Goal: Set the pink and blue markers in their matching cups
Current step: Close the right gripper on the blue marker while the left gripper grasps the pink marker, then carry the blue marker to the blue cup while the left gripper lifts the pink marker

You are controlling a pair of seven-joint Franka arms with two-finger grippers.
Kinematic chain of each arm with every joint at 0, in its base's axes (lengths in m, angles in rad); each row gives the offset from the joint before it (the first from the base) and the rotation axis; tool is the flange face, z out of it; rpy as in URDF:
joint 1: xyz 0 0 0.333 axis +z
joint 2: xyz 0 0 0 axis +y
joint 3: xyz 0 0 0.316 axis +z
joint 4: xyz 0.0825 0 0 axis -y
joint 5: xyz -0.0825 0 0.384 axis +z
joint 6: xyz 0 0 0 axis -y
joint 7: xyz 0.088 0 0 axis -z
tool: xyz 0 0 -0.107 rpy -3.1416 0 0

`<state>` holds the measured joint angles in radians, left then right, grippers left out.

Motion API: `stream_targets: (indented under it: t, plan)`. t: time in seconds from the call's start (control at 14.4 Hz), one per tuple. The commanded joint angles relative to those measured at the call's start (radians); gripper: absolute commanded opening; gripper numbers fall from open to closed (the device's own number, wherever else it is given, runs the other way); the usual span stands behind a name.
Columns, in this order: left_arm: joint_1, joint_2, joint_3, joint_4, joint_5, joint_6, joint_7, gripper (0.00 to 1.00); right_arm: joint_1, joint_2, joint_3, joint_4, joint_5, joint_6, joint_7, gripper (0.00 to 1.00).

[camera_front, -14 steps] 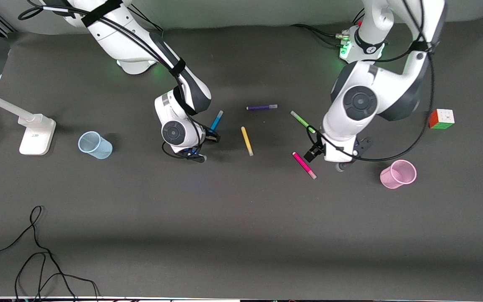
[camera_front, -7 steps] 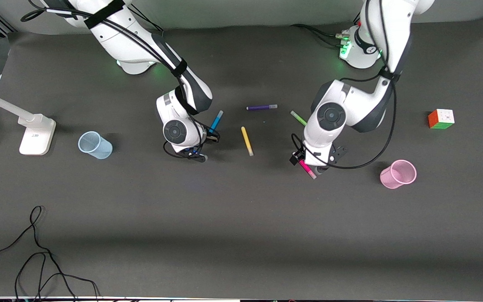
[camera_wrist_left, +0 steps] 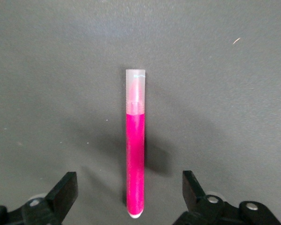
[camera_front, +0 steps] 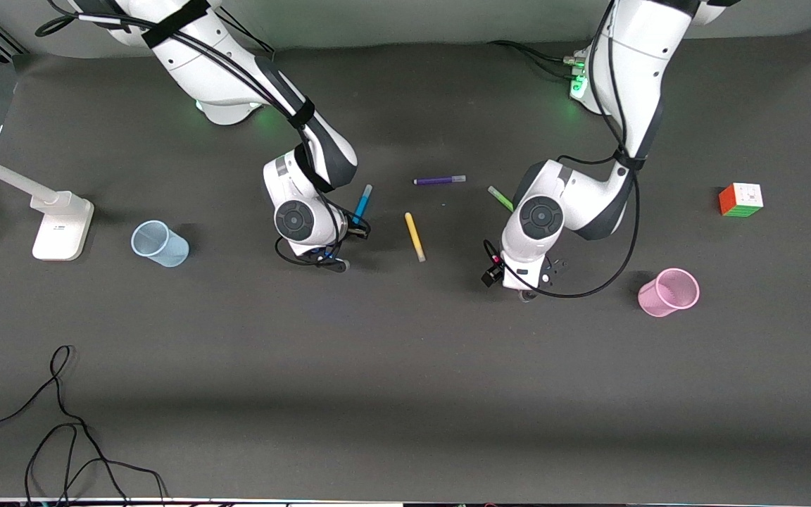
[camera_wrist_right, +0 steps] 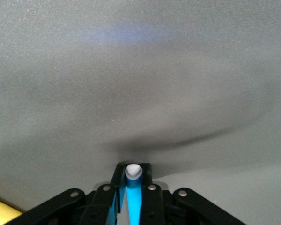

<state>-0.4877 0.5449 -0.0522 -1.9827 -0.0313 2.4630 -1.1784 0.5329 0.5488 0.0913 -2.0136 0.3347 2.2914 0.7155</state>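
My left gripper should close now: its fingers are low beside the pink marker's body (camera_wrist_left: 135, 173) in the left wrist view.
The pink marker (camera_wrist_left: 135, 159) lies on the dark mat. In the left wrist view it sits between the spread fingers (camera_wrist_left: 65, 192) of my open left gripper (camera_wrist_left: 129, 183). In the front view the left gripper (camera_front: 497, 272) is low over it and hides nearly all of it. My right gripper (camera_front: 358, 229) is shut on the blue marker (camera_front: 362, 201), whose pale tip shows between the fingers in the right wrist view (camera_wrist_right: 133, 171). The pale blue cup (camera_front: 159, 243) stands toward the right arm's end. The pink cup (camera_front: 668, 291) stands toward the left arm's end.
A yellow pen (camera_front: 414, 236), a purple pen (camera_front: 439, 180) and a green pen (camera_front: 500, 197) lie between the two grippers. A colour cube (camera_front: 741, 199) and a white lamp base (camera_front: 60, 225) sit at the table's ends. A black cable (camera_front: 60, 436) lies near the front edge.
My left arm has come down low over the pink marker, with the fingers on either side. The right gripper has stayed at the blue marker.
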Motion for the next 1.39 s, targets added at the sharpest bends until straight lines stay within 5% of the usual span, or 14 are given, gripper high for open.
stream_targets:
  t: [0.0, 0.21, 0.42, 0.56, 0.97, 1.11, 1.32]
  plan:
    - [-0.019, -0.002, 0.014, 0.002, 0.014, 0.005, -0.009, 0.87, 0.01, -0.042, -0.007, -0.013, 0.017, -0.027, 0.012, 0.0]
    - [-0.019, -0.003, 0.014, 0.004, 0.014, 0.001, -0.013, 0.5, -0.002, -0.171, -0.04, -0.03, 0.001, -0.145, -0.002, 0.0]
    - [-0.019, -0.005, 0.012, 0.007, 0.014, -0.01, -0.013, 0.19, -0.001, -0.315, -0.195, -0.037, -0.031, -0.278, -0.144, 0.0]
    - [-0.019, -0.005, 0.014, 0.008, 0.014, -0.012, -0.013, 0.03, -0.001, -0.395, -0.29, -0.036, -0.141, -0.323, -0.224, 0.0]
    - [-0.006, -0.035, 0.014, 0.024, 0.014, -0.027, -0.01, 0.0, 0.002, -0.506, -0.533, -0.036, -0.406, -0.268, -0.609, 0.0]
    - [0.015, -0.107, 0.02, 0.048, 0.014, -0.128, 0.019, 0.0, 0.001, -0.512, -0.583, -0.045, -0.518, -0.18, -0.683, 0.0]
    - [0.119, -0.215, 0.014, 0.116, -0.012, -0.332, 0.201, 0.0, 0.001, -0.556, -0.681, -0.183, -0.526, 0.067, -0.882, 0.0]
